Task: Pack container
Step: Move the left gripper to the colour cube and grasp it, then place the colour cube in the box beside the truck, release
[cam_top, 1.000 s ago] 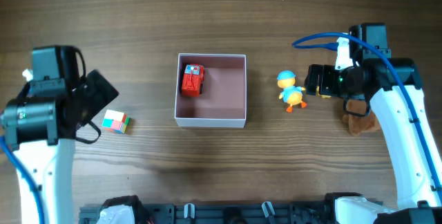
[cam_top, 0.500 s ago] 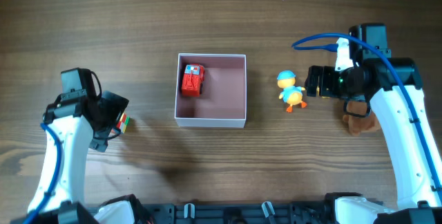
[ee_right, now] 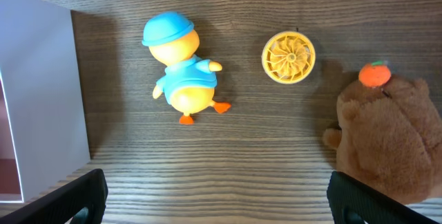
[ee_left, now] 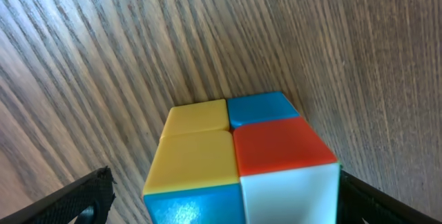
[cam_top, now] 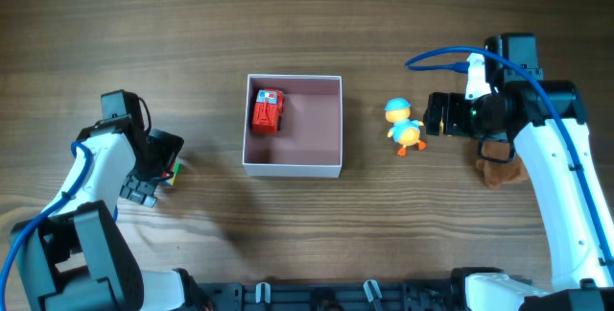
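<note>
The left gripper will close on the multicoloured cube, because its fingers are on either side of the cube, with one finger dipping behind the cube's white square.
The container (cam_top: 293,166), a square white-walled box with a pink inside, stands mid-table and holds a red toy truck (cam_top: 268,110). Its white wall shows in the right wrist view (ee_right: 41,92). My left gripper (cam_top: 158,169) is low at a multicoloured cube (cam_top: 174,170), mostly hidden under it. In the left wrist view the cube (ee_left: 242,158) sits between the open fingers (ee_left: 72,200), with a gap on the left side. My right gripper (cam_top: 436,114) is open and empty, just right of a yellow duck toy (cam_top: 404,126). The duck (ee_right: 183,72) lies ahead of its fingers (ee_right: 76,196).
A brown plush bear (cam_top: 497,162) lies under the right arm; it also shows in the right wrist view (ee_right: 390,141). A small yellow ribbed disc (ee_right: 289,57) lies between duck and bear. A blue cable (cam_top: 441,57) loops off the right arm.
My left arm has swung in and come down over the cube, which now sits between its fingers. The right arm and the toys have not moved.
</note>
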Robot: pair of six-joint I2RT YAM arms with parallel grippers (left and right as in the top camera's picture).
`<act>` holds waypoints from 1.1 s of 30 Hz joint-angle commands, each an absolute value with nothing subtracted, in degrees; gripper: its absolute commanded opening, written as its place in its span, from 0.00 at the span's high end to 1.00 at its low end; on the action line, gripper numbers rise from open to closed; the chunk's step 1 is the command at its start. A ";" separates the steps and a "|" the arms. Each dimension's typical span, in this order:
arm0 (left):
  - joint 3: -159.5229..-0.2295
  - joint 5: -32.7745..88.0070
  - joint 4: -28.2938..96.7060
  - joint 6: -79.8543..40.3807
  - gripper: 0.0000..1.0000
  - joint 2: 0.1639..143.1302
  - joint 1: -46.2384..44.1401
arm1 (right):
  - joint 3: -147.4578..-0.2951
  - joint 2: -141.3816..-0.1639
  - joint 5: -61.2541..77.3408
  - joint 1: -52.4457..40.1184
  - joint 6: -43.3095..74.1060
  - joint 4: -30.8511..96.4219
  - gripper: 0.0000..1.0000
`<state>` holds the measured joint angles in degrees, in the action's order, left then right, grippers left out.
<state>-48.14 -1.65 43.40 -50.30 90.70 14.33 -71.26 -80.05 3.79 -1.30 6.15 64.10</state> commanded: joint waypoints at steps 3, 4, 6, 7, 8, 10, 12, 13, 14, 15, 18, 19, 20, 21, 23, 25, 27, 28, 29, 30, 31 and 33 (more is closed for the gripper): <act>-47.72 -2.44 43.22 -51.24 0.20 90.94 14.63 | -72.64 -80.47 2.98 -1.26 5.50 64.23 0.00; -47.72 -2.44 43.22 -51.24 0.22 90.94 14.63 | -72.64 -80.47 2.98 -1.26 5.52 64.23 0.00; -47.72 -2.44 43.22 -51.24 0.29 90.94 14.63 | -72.64 -80.47 2.98 -1.26 5.50 64.23 0.00; -47.72 -2.44 43.22 -51.24 0.29 90.94 14.63 | -72.64 -80.47 2.98 -1.26 5.50 64.23 0.00; -47.72 -2.44 43.22 -51.24 0.31 90.94 14.63 | -72.64 -80.47 2.96 -1.26 5.50 64.23 0.00; -47.72 -2.44 43.20 -51.24 0.38 90.94 14.63 | -72.64 -80.47 2.98 -1.26 5.50 64.27 0.00; -47.72 -2.44 43.20 -51.24 0.40 90.94 14.63 | -72.64 -80.47 2.98 -1.26 5.50 64.31 0.00; -47.72 -2.44 43.22 -51.24 0.43 90.94 14.63 | -72.64 -80.47 2.98 -1.26 5.50 64.31 0.00; -47.72 -2.46 43.22 -51.24 0.43 90.94 14.63 | -72.64 -80.47 2.98 -1.26 5.50 64.31 0.00; -47.72 -2.44 43.22 -51.24 0.44 90.94 14.63 | -72.64 -80.47 2.96 -1.26 5.50 64.34 0.00; -47.72 -2.44 43.24 -51.24 0.49 90.94 14.63 | -72.64 -80.47 2.98 -1.26 5.52 64.36 0.00; -47.72 -2.44 43.24 -51.24 0.50 90.94 14.63 | -72.64 -80.47 2.96 -1.26 5.50 64.36 0.00; -47.72 -2.44 43.44 -51.24 0.53 90.94 14.63 | -72.64 -80.47 2.96 -1.26 5.52 64.36 0.00; -47.72 -2.46 43.53 -51.24 0.60 90.94 14.63 | -72.64 -80.47 2.98 -1.26 5.50 64.36 0.00; -47.72 -2.44 43.48 -51.24 0.66 90.91 14.63 | -72.64 -80.47 2.98 -1.26 5.52 64.31 0.00; -47.75 -2.44 43.51 -51.24 0.77 90.85 14.63 | -72.64 -80.47 2.98 -1.26 5.52 64.29 0.00; -48.18 -2.44 44.16 -51.07 0.82 90.61 14.63 | -72.64 -80.47 2.96 -1.26 5.50 64.29 0.00; -48.88 -2.42 44.71 -49.84 0.87 90.30 14.63 | -72.64 -80.47 2.96 -1.26 5.52 64.29 0.00; -49.41 -2.44 45.28 -49.43 0.91 90.04 14.63 | -72.64 -80.47 2.98 -1.26 5.52 64.27 0.00; -50.70 -2.46 46.70 -48.62 0.96 89.45 14.59 | -72.64 -80.47 2.96 -1.26 5.50 64.20 0.00; -51.90 -2.48 47.88 -47.81 0.96 88.84 14.57 | -72.64 -80.47 2.96 -1.26 5.54 64.16 0.00; -55.90 -2.42 51.68 -45.10 0.96 86.78 14.04 | -72.64 -80.47 2.96 -1.26 5.52 64.03 0.00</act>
